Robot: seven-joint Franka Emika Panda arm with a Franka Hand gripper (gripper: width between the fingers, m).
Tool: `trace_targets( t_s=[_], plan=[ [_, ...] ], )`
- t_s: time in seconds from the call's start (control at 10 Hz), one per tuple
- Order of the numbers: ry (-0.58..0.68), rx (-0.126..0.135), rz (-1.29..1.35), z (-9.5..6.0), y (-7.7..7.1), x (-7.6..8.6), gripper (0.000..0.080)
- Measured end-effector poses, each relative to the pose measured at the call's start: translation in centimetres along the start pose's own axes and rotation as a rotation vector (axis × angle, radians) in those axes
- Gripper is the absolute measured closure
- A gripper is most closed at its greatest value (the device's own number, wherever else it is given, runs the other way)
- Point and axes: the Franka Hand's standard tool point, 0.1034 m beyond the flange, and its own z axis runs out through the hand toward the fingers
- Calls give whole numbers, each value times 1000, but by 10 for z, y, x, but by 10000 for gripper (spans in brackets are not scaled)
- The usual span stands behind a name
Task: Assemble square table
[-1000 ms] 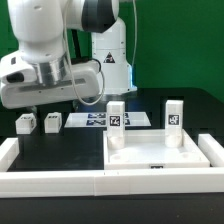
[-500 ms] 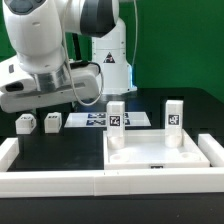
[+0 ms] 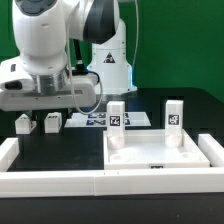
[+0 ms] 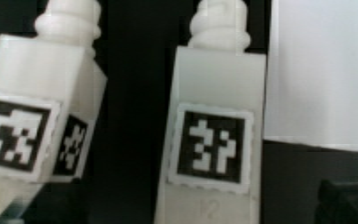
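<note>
The gripper's fingers are above the loose tagged leg [image 4: 211, 140], and black table shows beside it. They would miss the leg if they closed now, so the gripper will first go down to it.
The white square tabletop [image 3: 160, 152] lies at the exterior view's right. Two white tagged legs [image 3: 117, 115] [image 3: 176, 113] stand upright on its far corners. Two loose legs [image 3: 25, 123] [image 3: 52, 121] lie on the black table at the exterior view's left. My gripper [image 3: 40, 106] hangs just above them, its fingers mostly hidden by the hand. The wrist view shows both loose legs [image 4: 43, 100] [image 4: 220, 110] side by side, tags up. A dark fingertip [image 4: 345, 200] shows at the frame's edge, wide of the legs. The gripper [image 4: 176, 212] is open and holds nothing.
The marker board [image 3: 95, 120] lies flat behind the loose legs and shows in the wrist view [image 4: 327, 70]. Long white bars [image 3: 60, 183] run along the table's front and the exterior view's left side [image 3: 8, 150]. The arm's base [image 3: 110, 60] stands at the back.
The arm and hand have shifted slightly toward the exterior view's left, staying above the two loose legs. The legs and the tabletop have not moved.
</note>
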Motion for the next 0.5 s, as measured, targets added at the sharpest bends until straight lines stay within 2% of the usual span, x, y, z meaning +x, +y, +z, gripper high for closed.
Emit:
trace_targets(
  t_s=[0.5],
  plan=[
    [-17,3,-16,1,-4,1,150]
  ],
)
